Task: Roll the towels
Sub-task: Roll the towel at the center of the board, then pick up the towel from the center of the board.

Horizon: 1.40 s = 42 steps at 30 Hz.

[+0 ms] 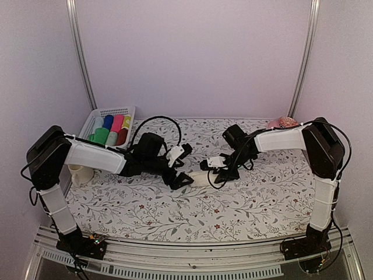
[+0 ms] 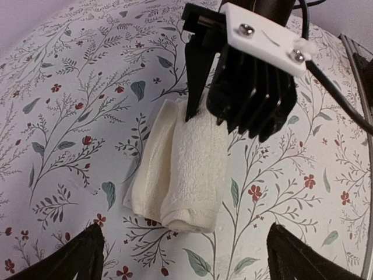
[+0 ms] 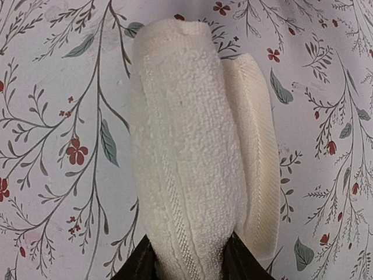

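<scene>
My left gripper is going to grab the cream-white towel across roll and flap (image 1: 196,179) (image 2: 177,204) next, at the end of the roll opposite my right gripper. It will then lay the towel rolled in the basket.
The cream-white towel (image 1: 198,177) lies on the flowered table mid-centre, partly rolled, with a flat flap left beside the roll. It also shows in the left wrist view (image 2: 186,169) and the right wrist view (image 3: 186,146). My right gripper (image 1: 217,170) is shut on the right end of the roll (image 3: 189,268); it also shows in the left wrist view (image 2: 218,125). My left gripper (image 1: 185,166) is wide open and empty at the roll's left end, its fingers (image 2: 87,256) apart from the cloth. A bright green roll (image 1: 100,136) lies in the basket.
A white basket (image 1: 93,119) at the back left holds several coloured rolls. A white cup (image 1: 81,174) stands at the left edge under my left arm. A pink dish (image 1: 282,122) sits at the back right. Walls close in on the sides and the back.
</scene>
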Motion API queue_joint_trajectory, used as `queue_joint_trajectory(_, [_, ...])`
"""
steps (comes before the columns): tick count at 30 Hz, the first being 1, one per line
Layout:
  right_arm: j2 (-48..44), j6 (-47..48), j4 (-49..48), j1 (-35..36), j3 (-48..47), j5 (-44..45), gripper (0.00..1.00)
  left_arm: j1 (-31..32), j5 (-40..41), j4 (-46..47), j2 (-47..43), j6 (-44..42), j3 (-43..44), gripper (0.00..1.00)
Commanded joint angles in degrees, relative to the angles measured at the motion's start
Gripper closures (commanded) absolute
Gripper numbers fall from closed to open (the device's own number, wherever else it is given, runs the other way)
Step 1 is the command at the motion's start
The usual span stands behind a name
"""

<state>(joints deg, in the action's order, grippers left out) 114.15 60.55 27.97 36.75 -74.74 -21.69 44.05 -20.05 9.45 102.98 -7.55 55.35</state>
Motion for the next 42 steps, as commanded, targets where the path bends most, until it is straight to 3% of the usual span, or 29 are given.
queue_joint_trajectory(1, [4.66, -1.05, 5.41, 0.3, -0.56, 1.99, 0.65, -0.58, 1.64, 1.48, -0.15, 2.15, -0.23, 0.03])
queue_joint_trajectory(8, [5.67, 3.86, 7.65, 0.31, -3.07, 4.78, 0.71, -1.83, -0.86, -1.66, 3.48, 5.68, 3.66, 0.03])
queue_joint_trajectory(22, [1.9, 21.21, 4.75, 0.29, -2.4, 4.6, 0.73, -5.03, -23.41, -9.89, 17.72, 9.04, 18.22, 0.03])
queue_joint_trajectory(37, [3.9, 21.83, 6.49, 0.34, -7.13, 5.89, 0.72, -5.06, -33.53, -13.34, 24.22, 11.3, 23.04, 0.1])
queue_joint_trajectory(42, [4.62, 21.37, 6.58, 0.43, -7.44, 5.45, 0.72, -4.68, -32.55, -15.16, 26.22, 11.51, 25.63, 0.18])
